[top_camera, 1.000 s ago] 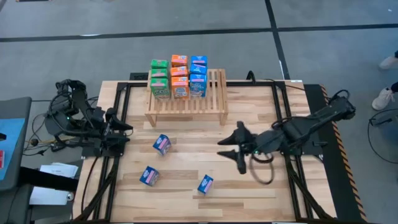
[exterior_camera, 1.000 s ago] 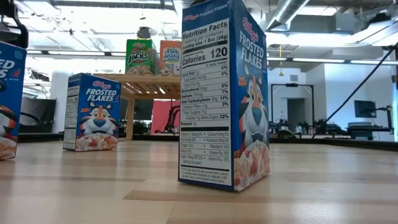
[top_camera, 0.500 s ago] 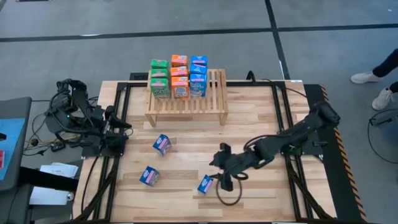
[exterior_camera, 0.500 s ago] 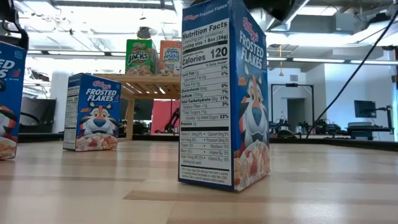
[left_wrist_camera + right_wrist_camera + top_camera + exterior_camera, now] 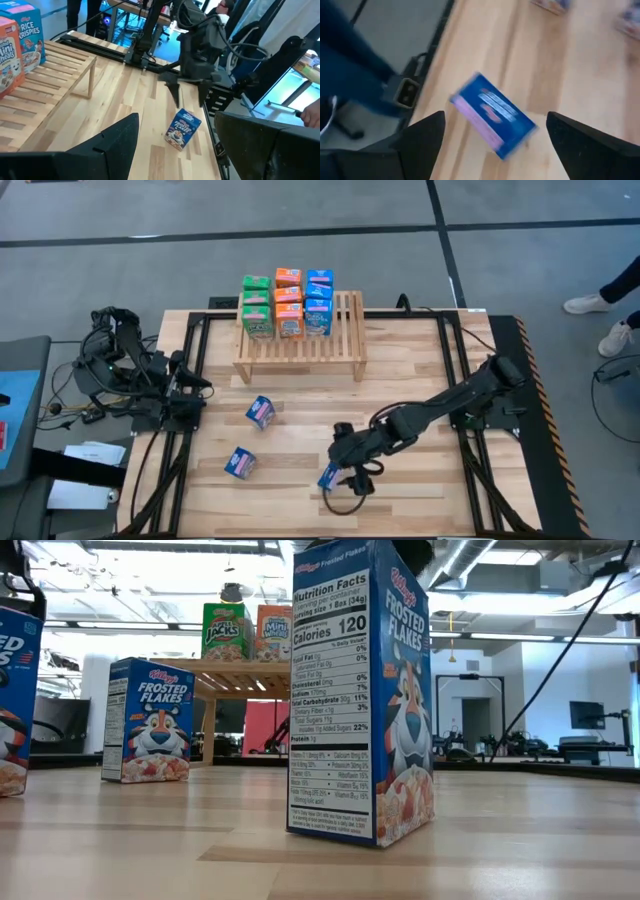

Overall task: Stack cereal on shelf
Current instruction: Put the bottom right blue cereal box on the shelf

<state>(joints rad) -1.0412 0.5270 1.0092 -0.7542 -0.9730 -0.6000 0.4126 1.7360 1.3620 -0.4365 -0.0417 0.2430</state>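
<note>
My right gripper should move lower before it closes. Its fingers stop above the blue box's top (image 5: 330,475) (image 5: 492,115) and would miss the box if they closed now.
Several cereal boxes (image 5: 288,305) in green, orange and blue stand on the far left part of the light-wood shelf (image 5: 335,340). Three blue boxes stand loose on the table: one near the shelf (image 5: 261,412), one to the near left (image 5: 240,463), one near the middle (image 5: 329,477). My right gripper (image 5: 188,102) is open just above the middle box (image 5: 182,129), pointing down. In its wrist view the box's top (image 5: 492,116) lies between the two fingers, untouched. My left gripper (image 5: 196,394) is open and empty at the table's left edge.
The shelf's right half (image 5: 345,315) has bare slats. Black frame rails (image 5: 455,360) run along the table's left, right and far sides. A cable loop (image 5: 350,502) hangs below my right arm near the front. A person's feet (image 5: 615,310) show off the table's right.
My right gripper has swept from the table's middle right toward the left and near edge and has come down over the middle blue box, staying open. The boxes have not moved.
</note>
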